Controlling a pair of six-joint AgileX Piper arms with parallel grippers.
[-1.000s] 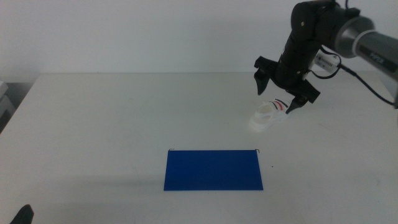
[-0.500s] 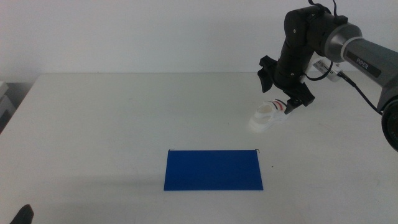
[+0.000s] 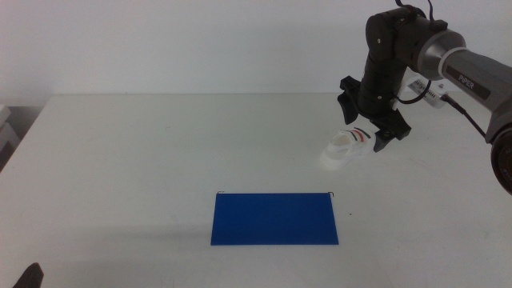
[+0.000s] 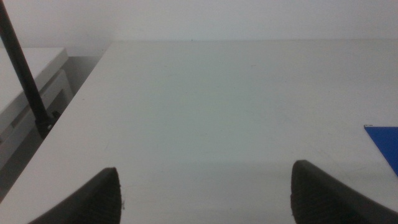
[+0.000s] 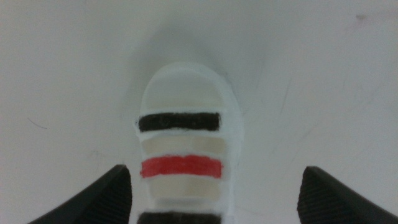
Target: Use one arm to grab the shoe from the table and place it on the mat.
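My right gripper needs to go lower before it closes on the shoe, as the table shows between my fingers and the shoe's straps.
The small white shoe [image 3: 346,150] with black and red straps lies on the white table [image 3: 160,160], right of centre and beyond the mat. The royal-blue mat [image 3: 274,218] lies flat at the front middle. My right gripper [image 3: 366,126] hangs open just above the shoe's toe end, one jaw on each side. In the right wrist view the shoe [image 5: 186,149] lies between the two open jaws of that gripper [image 5: 214,196]. My left gripper [image 4: 205,193] is open and empty over bare table, with a corner of the mat [image 4: 385,140] in its view.
The left arm waits at the front left corner, only a dark tip [image 3: 30,276] showing. A grey cabinet [image 4: 25,106] and a black pole [image 4: 22,68] stand off the table's left edge.
My right gripper has turned about its wrist and come down a little, so its jaws now straddle the shoe. The shoe and the mat have not moved.
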